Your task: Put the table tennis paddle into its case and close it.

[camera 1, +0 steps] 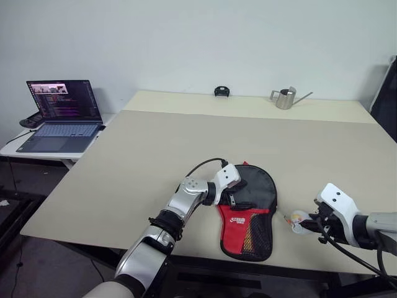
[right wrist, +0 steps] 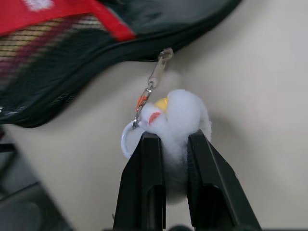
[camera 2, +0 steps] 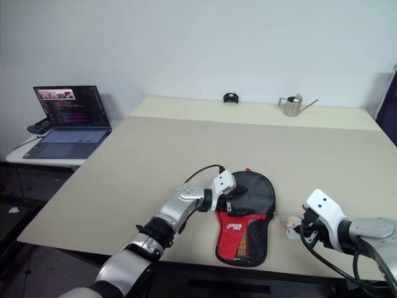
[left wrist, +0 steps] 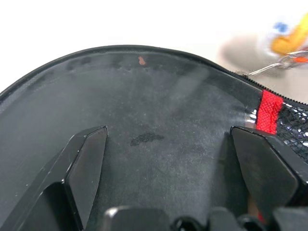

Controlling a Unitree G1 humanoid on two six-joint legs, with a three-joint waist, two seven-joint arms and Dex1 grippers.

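The zip pull (right wrist: pixel 165 55) on the charm is short of the case's lower end (right wrist: pixel 21 120), so my right gripper needs to move the charm to that end before it releases it.
The case (camera 1: pixel 249 217), a black paddle-shaped pouch with a red panel and mesh pocket, lies flat near the table's front edge. The table tennis paddle is hidden. My left gripper (camera 1: pixel 240 194) stands open over the case's round black part, its fingers (left wrist: pixel 86 159) spread just above the fabric. To the right of the case, my right gripper (right wrist: pixel 174 137) is shut on a white fluffy charm (right wrist: pixel 182 113). A small metal chain (right wrist: pixel 153 82) links the charm to the case's zip at its edge. From the head views the charm (camera 1: pixel 298 218) sits a little off the case's right side.
An open laptop (camera 1: pixel 62 115) stands on a side table at the left. A small metal watering can (camera 1: pixel 285 97) and a small black object (camera 1: pixel 221 92) sit at the beige table's (camera 1: pixel 155 155) far edge. The case's handle end reaches almost to the front edge.
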